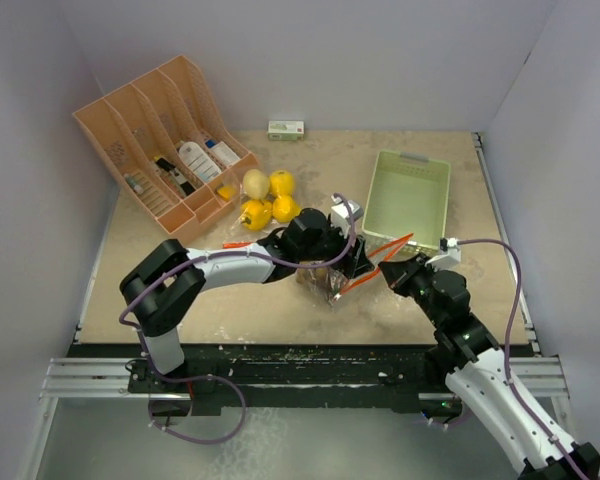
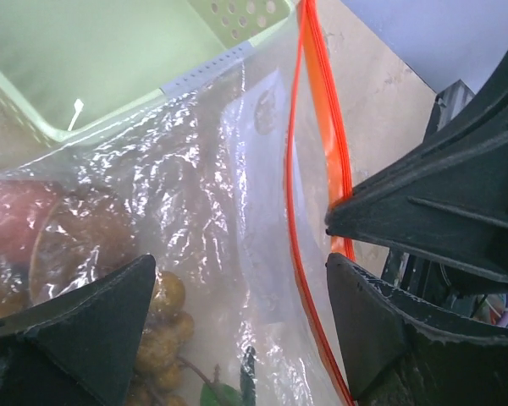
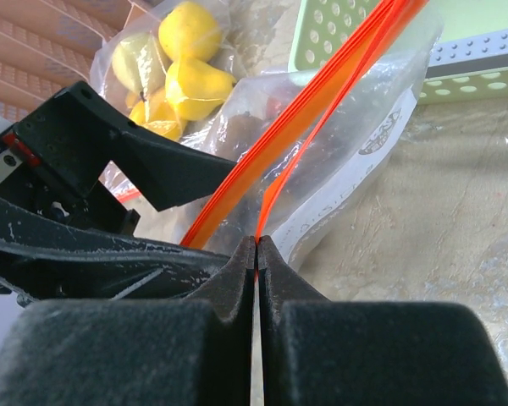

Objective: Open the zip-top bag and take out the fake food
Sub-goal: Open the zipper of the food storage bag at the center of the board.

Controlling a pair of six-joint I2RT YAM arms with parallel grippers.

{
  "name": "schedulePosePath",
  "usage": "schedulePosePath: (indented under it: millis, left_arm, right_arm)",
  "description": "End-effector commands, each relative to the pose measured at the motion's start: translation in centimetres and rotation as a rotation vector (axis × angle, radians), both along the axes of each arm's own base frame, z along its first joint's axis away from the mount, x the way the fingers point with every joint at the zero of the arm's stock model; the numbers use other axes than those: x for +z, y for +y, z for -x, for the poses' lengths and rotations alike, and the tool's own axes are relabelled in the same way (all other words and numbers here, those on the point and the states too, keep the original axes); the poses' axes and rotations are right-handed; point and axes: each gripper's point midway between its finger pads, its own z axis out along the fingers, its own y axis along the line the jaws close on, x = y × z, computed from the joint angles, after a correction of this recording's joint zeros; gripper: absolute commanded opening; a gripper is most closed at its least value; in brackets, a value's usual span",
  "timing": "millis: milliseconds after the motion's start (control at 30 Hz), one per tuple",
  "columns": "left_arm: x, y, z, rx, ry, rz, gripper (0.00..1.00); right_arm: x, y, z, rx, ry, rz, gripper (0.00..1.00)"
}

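Note:
My left gripper closes on the zip's near orange edge now, since both fingers reach past that edge, with the zip's far edge outside them.
The clear zip-top bag lies mid-table with its orange zip strip pulled up. My right gripper is shut on one lip of the orange zip. My left gripper stands open at the bag's mouth, and the crinkled film and orange strip run between its fingers. Brown nut-like fake food and a reddish lump show through the film. Yellow lemons and peppers lie on the table behind the left arm.
A pale green perforated basket stands just behind the bag, to the right. An orange rack with bottles and packets sits at the back left. A small box rests against the back wall.

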Motion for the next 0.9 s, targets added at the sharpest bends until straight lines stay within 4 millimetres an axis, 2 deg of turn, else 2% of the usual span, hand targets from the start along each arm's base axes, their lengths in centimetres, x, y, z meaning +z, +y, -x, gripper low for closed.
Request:
schedulePosePath:
  millis: [0, 167, 367, 500, 600, 667, 767, 867]
  left_arm:
    - [3.4, -0.6, -1.7, 0.047, -0.053, 0.071, 0.84]
    - [3.7, -0.4, -1.5, 0.044, -0.063, 0.066, 0.61]
    - [4.5, -1.4, 0.1, -0.058, -0.044, 0.127, 0.0]
    - [5.7, -1.0, -0.3, -0.036, -0.067, 0.137, 0.0]
    - [7.5, 0.4, -1.3, 0.02, -0.095, 0.148, 0.0]
    - [9.1, 2.2, -2.4, 0.078, -0.101, 0.178, 0.0]
    - [10.8, 6.6, -5.1, 0.261, -0.078, 0.216, 0.0]
    - [12.3, 10.0, -6.0, 0.368, -0.111, 0.213, 0.0]
  right_arm:
    - [-0.2, 0.1, 0.2, 0.012, 0.001, 0.001, 0.0]
    - [-0.1, 0.2, 0.4, 0.014, -0.007, -0.013, 0.0]
    - [-0.2, 0.1, 0.5, 0.017, -0.009, -0.012, 0.0]
    - [0.4, 0.9, -0.1, 0.054, -0.038, 0.005, 0.0]
    - [0.7, 1.9, -1.5, 0.089, -0.041, 0.031, 0.0]
    - [1.1, 3.1, -2.6, 0.126, -0.05, 0.03, 0.0]
    - [2.9, 5.4, -4.6, 0.184, -0.095, 0.02, 0.0]
    - [4.9, 7.3, -6.9, 0.228, -0.133, 0.062, 0.0]
